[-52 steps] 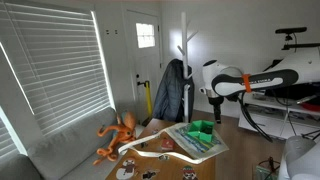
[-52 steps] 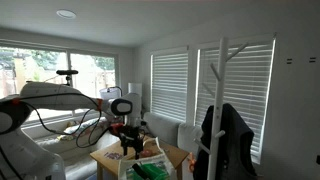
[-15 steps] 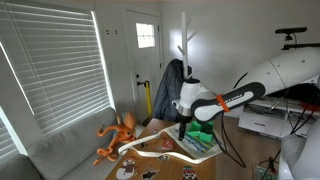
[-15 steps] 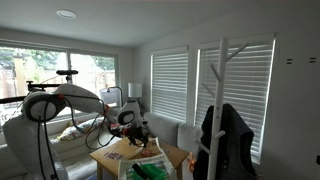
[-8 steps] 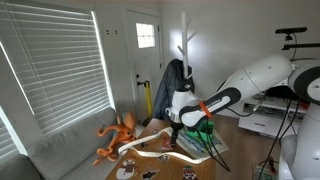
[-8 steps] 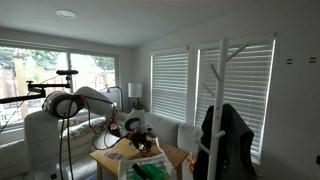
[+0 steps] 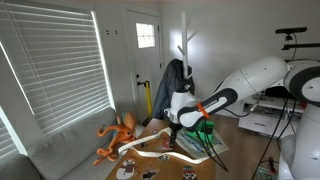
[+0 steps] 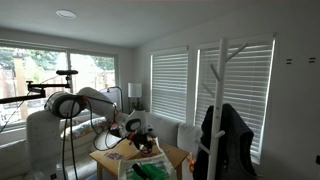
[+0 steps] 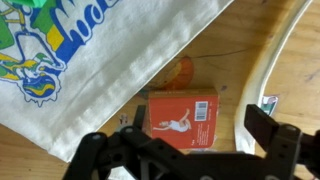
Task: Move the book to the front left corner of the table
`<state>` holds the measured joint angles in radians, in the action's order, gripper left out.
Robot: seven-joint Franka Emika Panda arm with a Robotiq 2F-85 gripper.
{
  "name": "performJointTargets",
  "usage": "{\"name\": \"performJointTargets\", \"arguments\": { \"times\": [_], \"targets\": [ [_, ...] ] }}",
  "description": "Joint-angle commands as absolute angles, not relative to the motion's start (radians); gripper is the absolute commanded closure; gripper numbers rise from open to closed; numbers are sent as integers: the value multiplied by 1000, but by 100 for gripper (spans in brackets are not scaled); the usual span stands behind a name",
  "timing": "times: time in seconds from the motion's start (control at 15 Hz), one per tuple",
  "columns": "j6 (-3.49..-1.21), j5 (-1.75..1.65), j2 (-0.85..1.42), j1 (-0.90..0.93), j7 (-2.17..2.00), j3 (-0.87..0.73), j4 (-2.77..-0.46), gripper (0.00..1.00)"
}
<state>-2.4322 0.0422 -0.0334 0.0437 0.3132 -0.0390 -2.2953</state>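
Note:
The book (image 9: pixel 183 120) isn't ready to be gripped yet: in the wrist view my fingers are above its cover, and the table shows beside it, so my gripper should go lower before it closes.
In the wrist view a small orange-red book (image 9: pixel 183 120) with a white figure and a barcode lies flat on the brown wooden table (image 9: pixel 230 45). Its top left corner sits at the edge of a large pale white sheet with green, blue and yellow print (image 9: pixel 90 45), which looks like cloth with a seam. My gripper (image 9: pixel 182 142) is open, hovering over the book with a finger on either side. In both exterior views the gripper (image 7: pixel 174 128) (image 8: pixel 131 143) hangs low over the table (image 8: pixel 112 159). The book is too small to make out there.
A white curved strip (image 9: pixel 262 70) lies right of the book and shows in an exterior view (image 7: pixel 152 152). A bright green block (image 7: pixel 203 126) sits on the pale sheet (image 7: pixel 196 144). An orange octopus toy (image 7: pixel 117 136) stands at the table's edge by a grey sofa (image 7: pixel 60 150).
The arm swung from high at the far side down over the table and the pale sheet. In the last half second it has hardly moved.

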Motion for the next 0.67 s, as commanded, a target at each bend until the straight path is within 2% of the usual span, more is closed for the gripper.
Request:
{"name": "performJointTargets", "arguments": {
  "times": [0.0, 0.6],
  "targets": [
    [-2504, 88, 5, 32, 418, -28, -2280, 0],
    [-2536, 150, 69, 21, 417, -9, -2254, 0]
  ]
}}
